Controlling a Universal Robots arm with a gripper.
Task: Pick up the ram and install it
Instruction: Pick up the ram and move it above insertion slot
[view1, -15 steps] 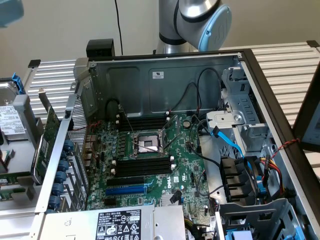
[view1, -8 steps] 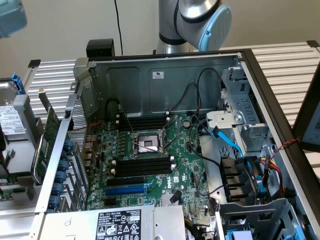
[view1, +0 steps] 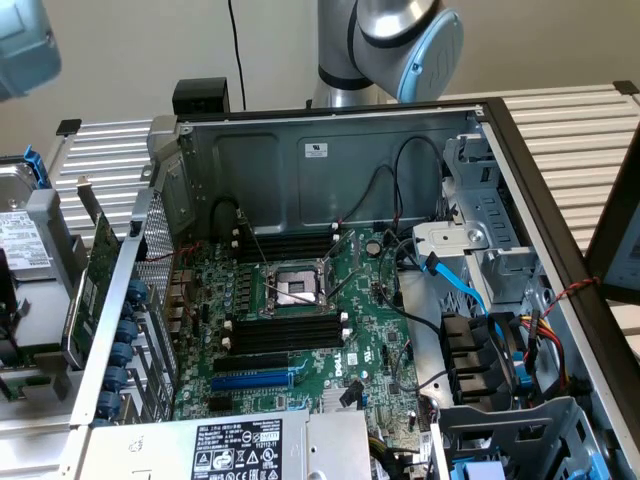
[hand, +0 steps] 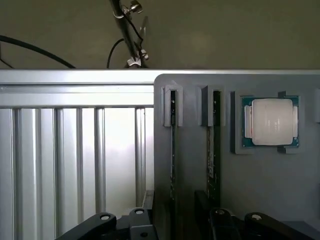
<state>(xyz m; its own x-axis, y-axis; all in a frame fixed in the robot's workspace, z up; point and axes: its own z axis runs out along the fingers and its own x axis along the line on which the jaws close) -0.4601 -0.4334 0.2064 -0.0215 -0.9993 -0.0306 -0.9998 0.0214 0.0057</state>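
Note:
My gripper grabs the ram by its exposed middle part (hand: 173, 197) next, since the grey holder block (hand: 179, 107) hugs the end of the ram.
In the wrist view two ram sticks stand on edge in slots of a grey holder (hand: 190, 165); one ram stick (hand: 172, 145) is beside the other (hand: 214, 145). My gripper (hand: 175, 227) is open, its black fingers (hand: 117, 225) wide apart above the holder. The first stick runs into the gap between them, and I see no contact. In the exterior view the open computer case (view1: 330, 150) shows the motherboard (view1: 350, 330) with long black memory slots (view1: 285, 335) near the processor socket (view1: 292, 288). No stick is seated in those slots.
A processor chip (hand: 270, 122) lies in a recess of the holder beside the sticks. A ribbed metal table (hand: 75, 150) borders the holder. In the exterior view a green expansion card (view1: 92, 290) leans outside the case, and cables (view1: 470, 300) fill the drive side.

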